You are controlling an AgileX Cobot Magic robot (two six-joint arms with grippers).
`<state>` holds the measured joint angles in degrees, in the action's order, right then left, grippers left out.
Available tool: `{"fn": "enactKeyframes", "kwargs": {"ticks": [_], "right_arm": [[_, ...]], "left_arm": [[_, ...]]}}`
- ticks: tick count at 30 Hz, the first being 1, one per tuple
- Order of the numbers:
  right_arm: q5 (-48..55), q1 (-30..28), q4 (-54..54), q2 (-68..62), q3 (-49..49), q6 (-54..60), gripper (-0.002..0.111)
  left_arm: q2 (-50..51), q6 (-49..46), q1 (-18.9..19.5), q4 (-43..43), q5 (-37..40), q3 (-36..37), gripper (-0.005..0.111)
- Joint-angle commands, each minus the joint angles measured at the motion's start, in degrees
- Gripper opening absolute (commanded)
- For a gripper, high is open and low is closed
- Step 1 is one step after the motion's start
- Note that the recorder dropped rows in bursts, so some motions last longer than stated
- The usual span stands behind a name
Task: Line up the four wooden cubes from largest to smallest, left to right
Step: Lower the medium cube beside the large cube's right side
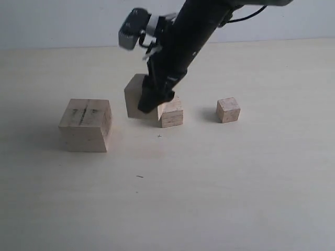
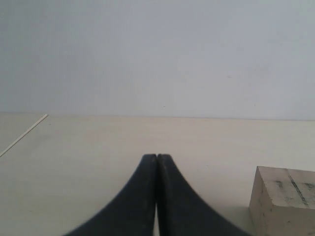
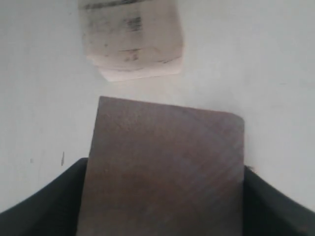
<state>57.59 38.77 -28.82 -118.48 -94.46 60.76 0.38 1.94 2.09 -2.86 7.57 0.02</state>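
Observation:
My right gripper should stay closed on the second-largest cube and first lower it about 10 cm and move it about 6 cm across, to the side of the largest cube. The second-largest cube is still short of that side, so it's too early to let go.
Three wooden cubes stand on the pale table, and a fourth is held up above the table. Farthest left is the largest cube [image 1: 86, 124], with dark pencil lines on top; it also shows as the largest cube [image 2: 285, 201] and the largest cube [image 3: 132, 39]. The second-largest cube [image 1: 135, 95] sits between the jaws of my right gripper [image 1: 152, 102], which is shut on it; up close, the second-largest cube [image 3: 165, 172] fills the right gripper [image 3: 166, 167], with a dark finger touching each side. The third cube [image 1: 171, 111] stands lower, on the table, partly under the arm. The smallest cube [image 1: 228, 110] stands apart on the right. My left gripper [image 2: 157, 157] is shut and empty.
The right arm [image 1: 193, 36] slants down from the top right across the middle of the table. A small dark mark [image 1: 140, 177] lies on the table in front of the cubes. A pale wall [image 2: 157, 54] rises behind the table.

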Motion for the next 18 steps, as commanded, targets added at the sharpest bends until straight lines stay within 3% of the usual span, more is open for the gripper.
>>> {"fn": "enactKeyframes", "kwargs": {"ticks": [1, 7, 18], "right_arm": [[-4.16, 3.58, -1.11, -0.59, 3.66, 5.6, 0.0], [-8.6, 6.72, -0.95, -5.9, 3.82, 7.37, 0.0], [-13.12, 6.88, -0.67, -13.09, -1.35, 12.15, 0.0]], "left_arm": [[-0.38, 0.08, 0.11, 0.36, -0.12, -0.02, 0.003], [-0.38, 0.08, 0.11, 0.36, -0.12, -0.02, 0.003], [-0.38, 0.08, 0.11, 0.36, -0.12, -0.02, 0.003]]}}
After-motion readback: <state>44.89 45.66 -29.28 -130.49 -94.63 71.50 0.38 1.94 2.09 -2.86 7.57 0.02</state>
